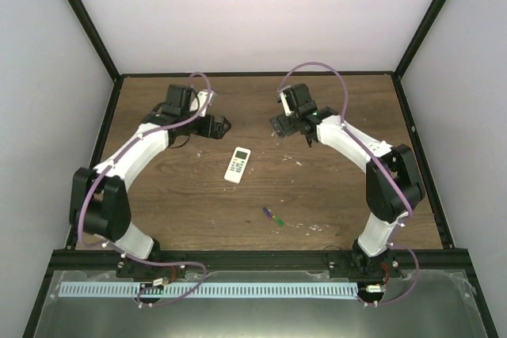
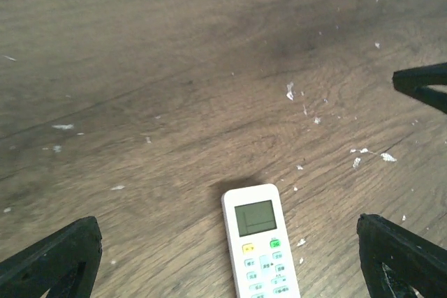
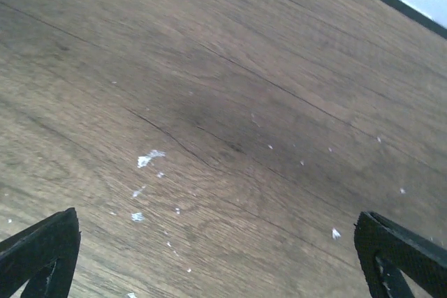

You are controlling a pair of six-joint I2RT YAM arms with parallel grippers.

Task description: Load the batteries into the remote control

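The left gripper takes hold of the remote control by its display end (image 1: 241, 153) (image 2: 253, 211) next, which leaves the opposite end free to take the batteries.
The white remote control (image 1: 237, 165) lies face up in the middle of the wooden table, display and buttons showing. In the left wrist view its display end (image 2: 260, 242) lies between my left fingers. Two tiny batteries, one purple-blue (image 1: 268, 212) and one green (image 1: 278, 220), lie end to end nearer the front. My left gripper (image 1: 224, 125) hovers open and empty just behind and left of the remote. My right gripper (image 1: 279, 127) is open and empty behind and right of it, over bare wood (image 3: 223, 172).
Black frame rails (image 1: 255, 75) border the table at the back and sides. White walls stand beyond. Small white flecks (image 2: 290, 91) dot the wood. The right gripper's black fingertip (image 2: 422, 83) shows at the right edge of the left wrist view.
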